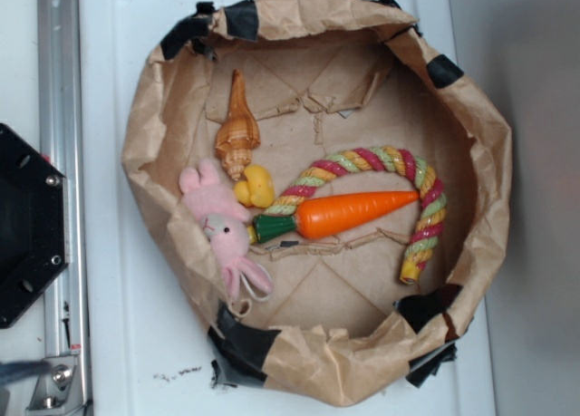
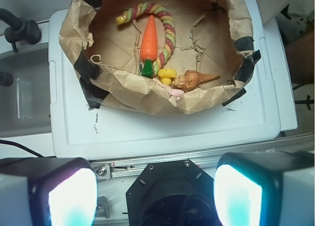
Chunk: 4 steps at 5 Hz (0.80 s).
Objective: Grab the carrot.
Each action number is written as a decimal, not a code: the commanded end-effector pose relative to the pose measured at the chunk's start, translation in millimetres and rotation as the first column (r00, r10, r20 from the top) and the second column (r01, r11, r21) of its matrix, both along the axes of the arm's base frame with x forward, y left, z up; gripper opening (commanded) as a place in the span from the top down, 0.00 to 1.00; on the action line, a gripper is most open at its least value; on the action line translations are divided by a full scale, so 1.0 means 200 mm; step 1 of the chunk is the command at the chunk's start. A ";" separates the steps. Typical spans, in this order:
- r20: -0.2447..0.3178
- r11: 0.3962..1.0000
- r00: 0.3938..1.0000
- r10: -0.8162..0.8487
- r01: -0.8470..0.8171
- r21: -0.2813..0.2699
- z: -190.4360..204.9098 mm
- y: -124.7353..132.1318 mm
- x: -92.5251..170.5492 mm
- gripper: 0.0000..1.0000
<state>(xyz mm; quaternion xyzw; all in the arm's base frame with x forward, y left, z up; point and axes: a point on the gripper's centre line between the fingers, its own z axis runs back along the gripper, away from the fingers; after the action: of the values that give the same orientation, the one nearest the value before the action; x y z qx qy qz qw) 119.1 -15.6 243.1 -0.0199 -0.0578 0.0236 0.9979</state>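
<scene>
My gripper grabs the carrot by its thick orange part next, to lift it out of the paper bowl.
The carrot is glossy orange with a dark green stem end. It lies on the floor of a brown paper bowl, inside the curve of a multicoloured rope, its tip pointing right. In the wrist view the carrot lies far ahead, tip pointing away. My gripper is open and empty, high above the robot's black base, well short of the bowl. Its two pads stand wide apart at the bottom of the wrist view. The gripper does not show in the exterior view.
A twisted rope, a tan spiral seashell, a small yellow toy and a pink plush rabbit share the bowl. The bowl sits on a white lid. The black robot base and a metal rail are at left.
</scene>
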 end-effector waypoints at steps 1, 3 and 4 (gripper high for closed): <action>0.000 1.000 1.000 0.000 0.000 0.000 0.00 0.00 0.00 0.00; 0.002 0.977 0.978 0.210 -0.210 0.040 -0.49 0.23 0.47 0.00; -0.001 0.986 0.986 0.169 -0.169 -0.012 -0.63 0.22 0.64 0.00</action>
<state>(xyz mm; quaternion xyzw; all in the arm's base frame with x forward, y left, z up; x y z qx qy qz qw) 238.3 20.1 99.7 -0.0252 -0.0254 0.0981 0.9945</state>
